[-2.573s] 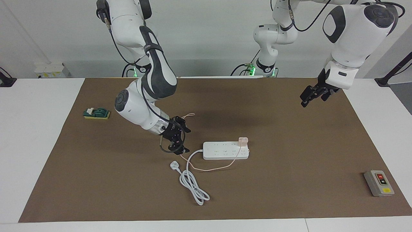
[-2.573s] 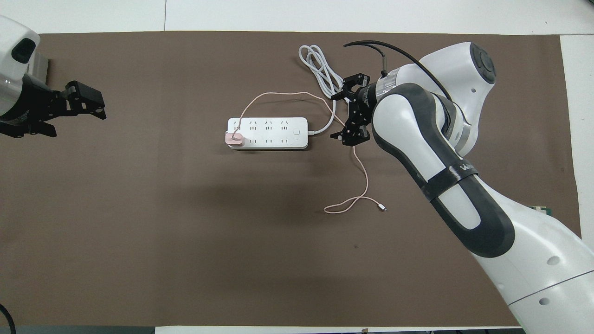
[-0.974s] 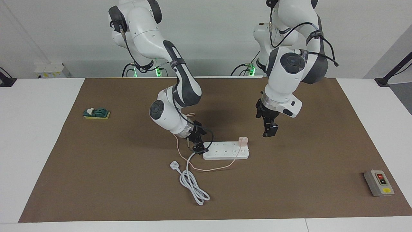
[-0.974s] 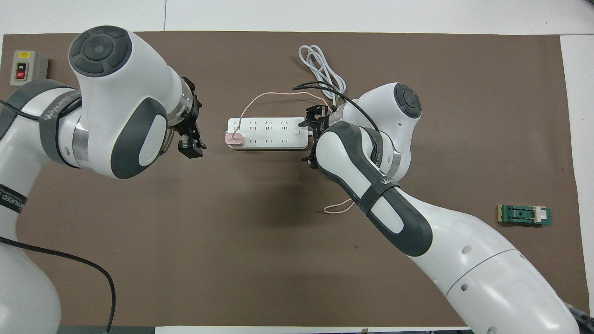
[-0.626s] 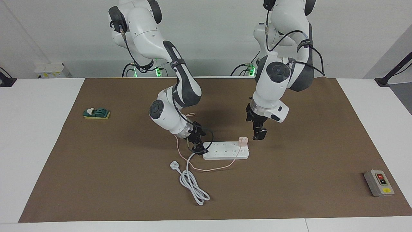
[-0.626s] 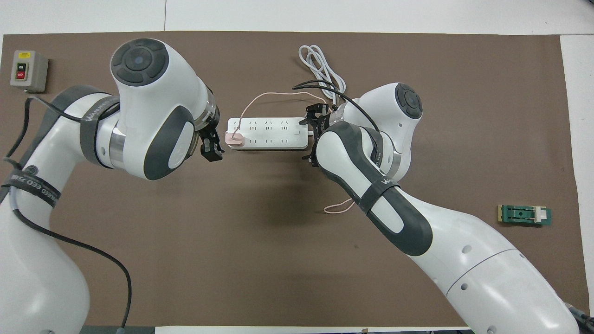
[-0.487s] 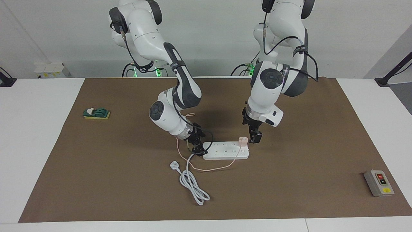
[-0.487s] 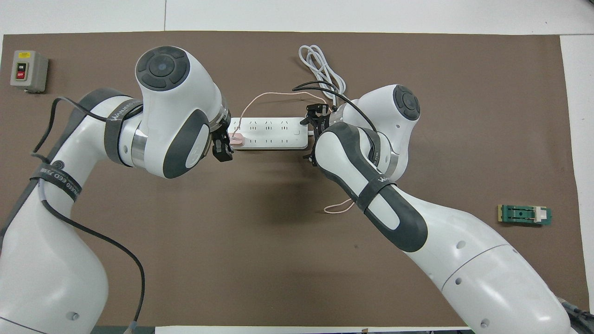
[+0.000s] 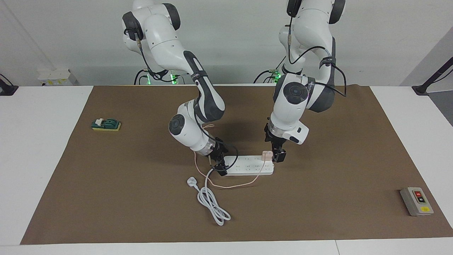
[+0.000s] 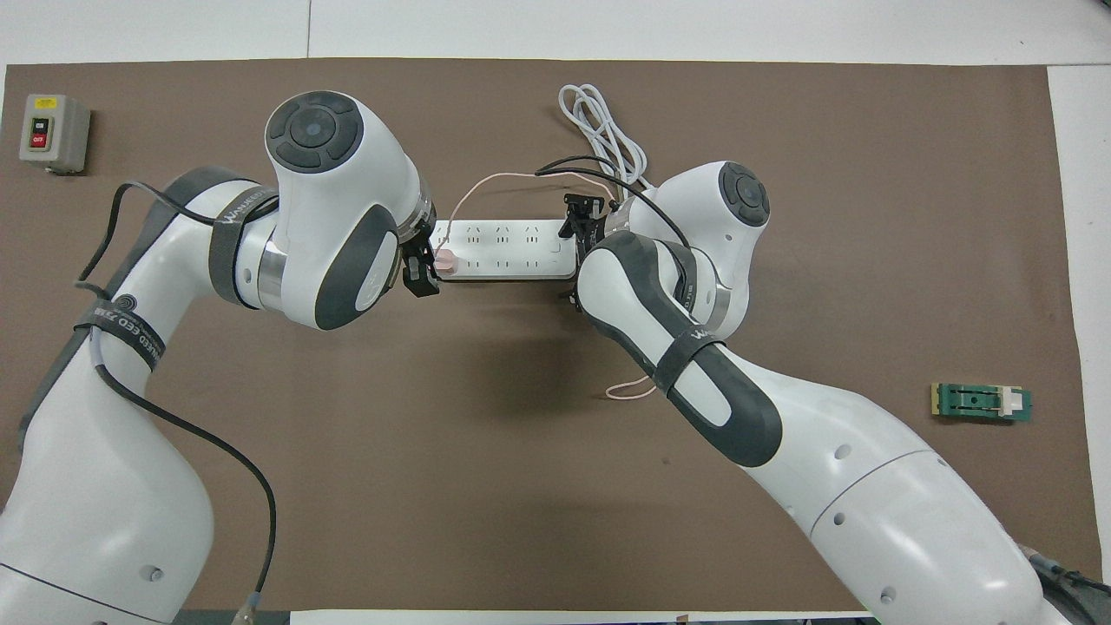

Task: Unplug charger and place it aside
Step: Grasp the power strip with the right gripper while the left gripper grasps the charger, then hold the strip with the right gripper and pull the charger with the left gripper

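Observation:
I should grab the charger's pale pink body (image 10: 445,261) with my left gripper next. Then I can unplug it from the white power strip (image 10: 510,250).
The pale pink charger (image 9: 267,154) is plugged into the white power strip (image 9: 247,165) at the strip's end toward the left arm. In the overhead view the charger (image 10: 444,259) shows just past my left gripper (image 10: 424,260). Its thin pink cable (image 9: 233,186) loops off the strip and runs under the right arm. My left gripper (image 9: 277,150) is open and low, right beside the charger. I cannot tell if it touches. My right gripper (image 9: 219,163) is open, with its fingers either side of the strip's other end (image 10: 555,247).
A white three-pin plug (image 9: 191,181) with a coiled thick cord (image 9: 212,203) lies farther from the robots than the strip. A grey switch box (image 9: 416,201) sits at the left arm's end. A green block (image 9: 106,124) sits at the right arm's end.
The left arm swung in from its end of the table and came down beside the charger. The right gripper came down and across to the strip's end. The charger stays plugged in.

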Robot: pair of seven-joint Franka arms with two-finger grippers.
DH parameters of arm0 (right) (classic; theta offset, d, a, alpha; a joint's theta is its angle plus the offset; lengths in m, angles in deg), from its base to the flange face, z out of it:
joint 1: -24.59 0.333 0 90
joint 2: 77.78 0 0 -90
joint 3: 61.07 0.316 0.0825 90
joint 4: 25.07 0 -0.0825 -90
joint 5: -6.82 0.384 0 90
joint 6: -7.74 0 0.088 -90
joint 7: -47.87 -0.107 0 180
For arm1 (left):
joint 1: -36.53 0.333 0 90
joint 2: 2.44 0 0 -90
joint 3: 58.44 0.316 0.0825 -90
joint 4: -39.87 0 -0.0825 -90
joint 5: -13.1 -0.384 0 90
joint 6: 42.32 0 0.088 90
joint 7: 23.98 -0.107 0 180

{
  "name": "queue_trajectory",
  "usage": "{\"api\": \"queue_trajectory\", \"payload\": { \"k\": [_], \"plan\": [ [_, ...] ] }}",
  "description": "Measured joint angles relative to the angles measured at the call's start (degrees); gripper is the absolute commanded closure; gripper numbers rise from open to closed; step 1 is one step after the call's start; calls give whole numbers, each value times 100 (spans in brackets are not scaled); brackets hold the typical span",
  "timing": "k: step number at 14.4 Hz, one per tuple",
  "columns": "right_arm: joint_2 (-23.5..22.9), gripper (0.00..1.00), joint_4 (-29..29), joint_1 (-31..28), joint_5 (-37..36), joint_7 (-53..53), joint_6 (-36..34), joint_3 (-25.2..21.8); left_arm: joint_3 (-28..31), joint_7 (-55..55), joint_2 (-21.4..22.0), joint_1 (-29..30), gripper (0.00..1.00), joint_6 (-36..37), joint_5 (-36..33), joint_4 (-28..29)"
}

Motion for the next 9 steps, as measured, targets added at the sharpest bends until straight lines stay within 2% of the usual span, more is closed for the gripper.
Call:
{"api": "queue_trajectory", "payload": {
  "k": [9],
  "plan": [
    [-104,0,241,-71,0,16,-39,-43,25,0,-93,6,0,-224,0,56]
  ]
}}
